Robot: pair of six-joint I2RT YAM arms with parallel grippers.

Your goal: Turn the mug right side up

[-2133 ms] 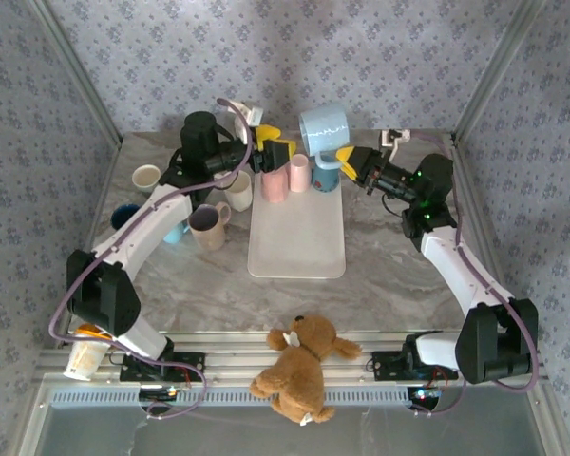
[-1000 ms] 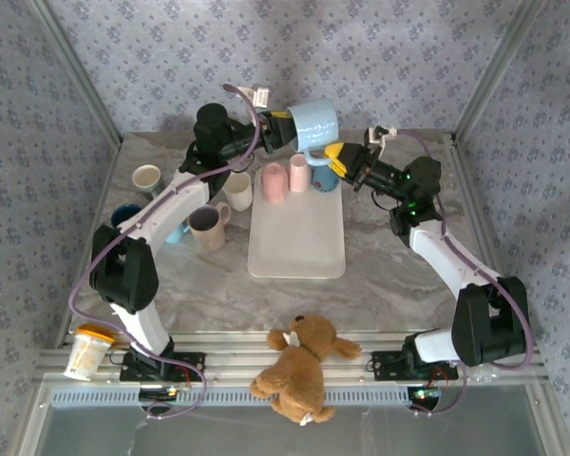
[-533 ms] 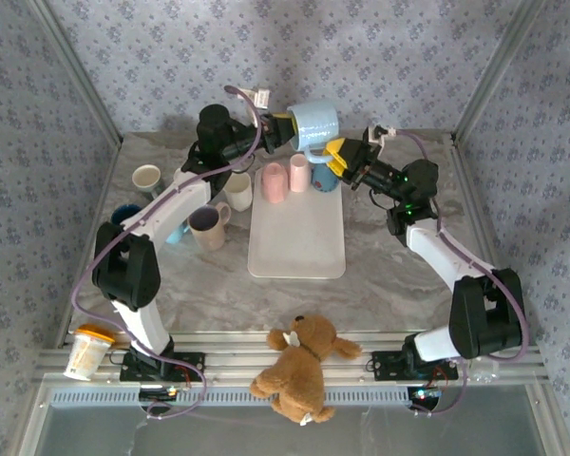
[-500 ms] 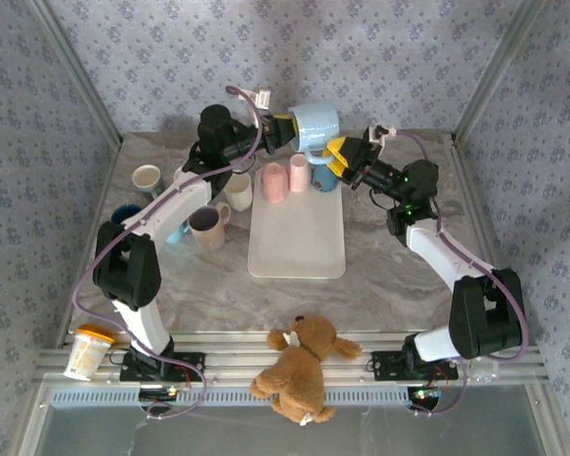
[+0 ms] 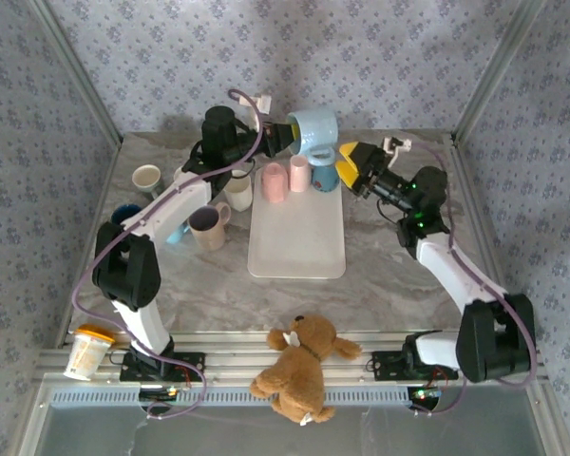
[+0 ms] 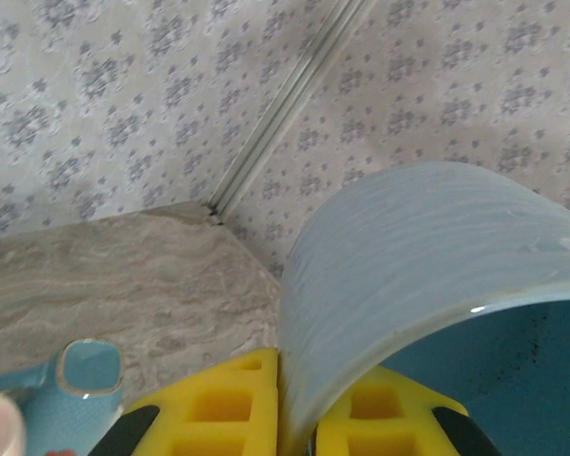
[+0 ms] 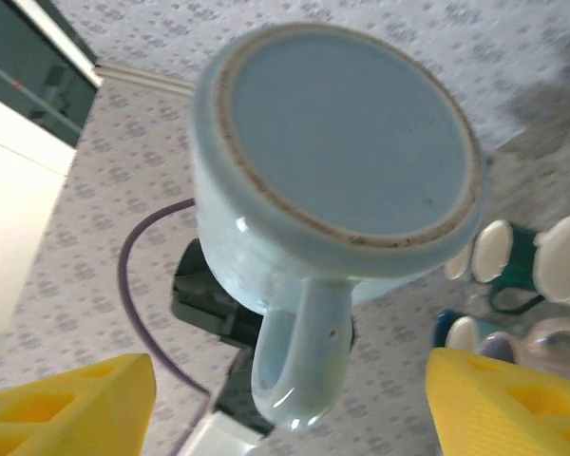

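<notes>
The mug needs to be set right side up, so I need to grab the light blue mug by its handle (image 5: 320, 156) (image 7: 306, 363) with my right gripper next. The mug's base then stays free.
The light blue mug (image 5: 314, 133) hangs in the air on its side above the far end of the tray. My left gripper (image 5: 287, 134) is shut on its rim. In the left wrist view the two yellow fingers (image 6: 218, 410) pinch the mug (image 6: 408, 256) wall, one outside and one inside. My right gripper (image 5: 348, 163) stands open just right of the mug, apart from it. In the right wrist view the mug's (image 7: 342, 133) base faces the camera, its handle pointing down between the spread yellow fingers (image 7: 71, 404) of the right gripper (image 7: 293, 389) without touching them.
Two pink cups (image 5: 275, 182) and a blue cup (image 5: 325, 177) stand at the far end of the white tray (image 5: 296, 242), below the held mug. Several mugs (image 5: 207, 228) cluster on the left of the table. A teddy bear (image 5: 300, 367) lies at the near edge.
My right gripper has let go of the mug's handle, opened wide and drawn back to the right. The left gripper closed on the rim and now carries the mug alone.
</notes>
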